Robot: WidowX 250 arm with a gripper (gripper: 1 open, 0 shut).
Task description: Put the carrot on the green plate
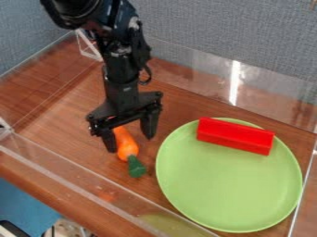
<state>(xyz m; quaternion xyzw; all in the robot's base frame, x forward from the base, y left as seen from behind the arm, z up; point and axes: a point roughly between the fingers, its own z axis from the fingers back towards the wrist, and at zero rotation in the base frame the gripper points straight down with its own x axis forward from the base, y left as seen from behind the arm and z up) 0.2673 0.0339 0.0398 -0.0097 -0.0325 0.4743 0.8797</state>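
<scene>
I should grab the carrot by its thinner orange end (pixel 122 139) next and set the carrot on the green plate (pixel 223 185).
The small orange carrot (pixel 126 145) lies on the wooden table with its dark green stub (pixel 135 168) pointing toward the front edge, just left of the green plate (pixel 223 185). My gripper (pixel 126 132) points straight down over the carrot's thick end, open, one black finger on each side of it. I cannot tell whether the fingers touch it. The plate is a large round lime-green disc at the right.
A red rectangular block (pixel 235 135) rests on the plate's far side. Clear plastic walls (pixel 235 79) fence the table at the back, right and front. The black arm (pixel 118 46) rises toward the upper left.
</scene>
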